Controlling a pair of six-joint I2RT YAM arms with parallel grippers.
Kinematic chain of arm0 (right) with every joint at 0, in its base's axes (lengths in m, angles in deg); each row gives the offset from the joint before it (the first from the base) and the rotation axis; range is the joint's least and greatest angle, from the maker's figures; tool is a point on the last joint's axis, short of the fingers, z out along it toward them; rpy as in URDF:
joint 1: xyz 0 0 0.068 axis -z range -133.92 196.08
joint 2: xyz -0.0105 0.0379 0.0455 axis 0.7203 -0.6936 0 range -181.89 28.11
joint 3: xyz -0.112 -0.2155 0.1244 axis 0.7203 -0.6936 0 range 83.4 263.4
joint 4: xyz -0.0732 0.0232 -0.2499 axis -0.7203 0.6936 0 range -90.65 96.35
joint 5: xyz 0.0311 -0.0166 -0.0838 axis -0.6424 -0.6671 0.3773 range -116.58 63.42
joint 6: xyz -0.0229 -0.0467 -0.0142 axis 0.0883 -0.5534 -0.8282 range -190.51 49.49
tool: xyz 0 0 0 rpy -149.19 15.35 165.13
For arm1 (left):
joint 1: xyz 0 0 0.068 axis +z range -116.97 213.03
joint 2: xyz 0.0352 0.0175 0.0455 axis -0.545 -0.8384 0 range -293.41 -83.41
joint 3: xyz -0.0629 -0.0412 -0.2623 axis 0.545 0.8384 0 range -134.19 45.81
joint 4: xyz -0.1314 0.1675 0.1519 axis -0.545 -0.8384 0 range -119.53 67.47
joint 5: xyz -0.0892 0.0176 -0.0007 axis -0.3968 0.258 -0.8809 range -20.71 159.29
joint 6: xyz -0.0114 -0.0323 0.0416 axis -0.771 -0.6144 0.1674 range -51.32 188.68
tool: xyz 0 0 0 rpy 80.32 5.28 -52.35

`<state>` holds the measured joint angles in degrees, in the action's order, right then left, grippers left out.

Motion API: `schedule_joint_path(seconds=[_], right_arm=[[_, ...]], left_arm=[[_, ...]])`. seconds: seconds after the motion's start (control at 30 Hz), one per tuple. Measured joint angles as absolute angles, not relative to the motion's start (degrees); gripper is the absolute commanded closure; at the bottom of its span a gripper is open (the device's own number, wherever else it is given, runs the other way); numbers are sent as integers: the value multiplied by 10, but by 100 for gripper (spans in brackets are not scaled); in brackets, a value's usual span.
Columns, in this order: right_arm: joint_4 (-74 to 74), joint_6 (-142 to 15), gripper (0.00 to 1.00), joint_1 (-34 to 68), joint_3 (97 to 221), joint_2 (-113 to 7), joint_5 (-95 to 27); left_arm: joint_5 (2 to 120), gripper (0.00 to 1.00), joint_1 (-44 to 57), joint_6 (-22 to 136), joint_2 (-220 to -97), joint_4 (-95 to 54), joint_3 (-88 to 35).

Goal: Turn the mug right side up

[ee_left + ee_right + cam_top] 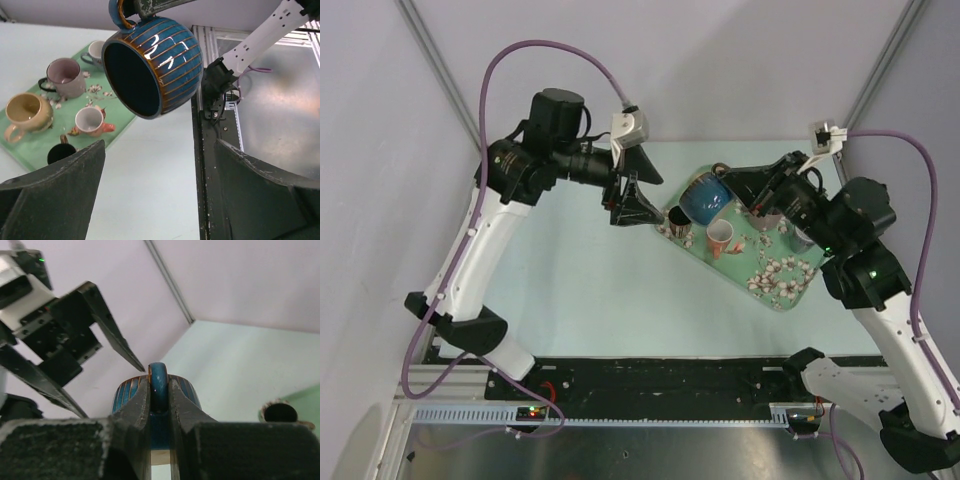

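Observation:
The left gripper should next grab the dark blue striped mug's rim, away from the held handle (685, 206) (153, 114), so the mug's base stays free to be set right side up.
The tan mug (27, 112) stands mouth up on the green flowered tray (35, 150), handle toward its far-left. My right gripper (160, 385) is shut on the handle of a dark blue striped mug (155, 62). It holds that mug in the air above the tray's left end (705, 195), tipped on its side with the mouth toward my left gripper. My left gripper (160, 145) is open and empty, just left of the blue mug (655, 198), fingers pointing at it without touching. The top view does not show the tan mug.
On the tray also stand a mauve mug (65, 77), a small white-and-orange cup (90, 121), a small black cup (61, 152) and a grey cup (95, 52). The tray (790, 290) lies at the table's right. A black rail (660, 375) runs along the near edge.

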<state>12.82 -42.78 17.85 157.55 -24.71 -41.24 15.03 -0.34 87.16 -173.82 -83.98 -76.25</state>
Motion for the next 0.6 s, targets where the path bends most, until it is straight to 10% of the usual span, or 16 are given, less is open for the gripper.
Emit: schedule_joint_path(seconds=[0.33, 0.53, 0.6], right_arm=[[42, -388, 100, 185, 1576, -248, -471], [-4, -369, 100, 185, 1575, -272, -477], [-18, -364, 100, 185, 1575, -282, -479]], left_arm=[[132, 15, -34, 859, -1787, -825, -860], [109, 49, -69, 842, -1801, -815, -860], [106, 82, -80, 836, -1807, -814, -860]])
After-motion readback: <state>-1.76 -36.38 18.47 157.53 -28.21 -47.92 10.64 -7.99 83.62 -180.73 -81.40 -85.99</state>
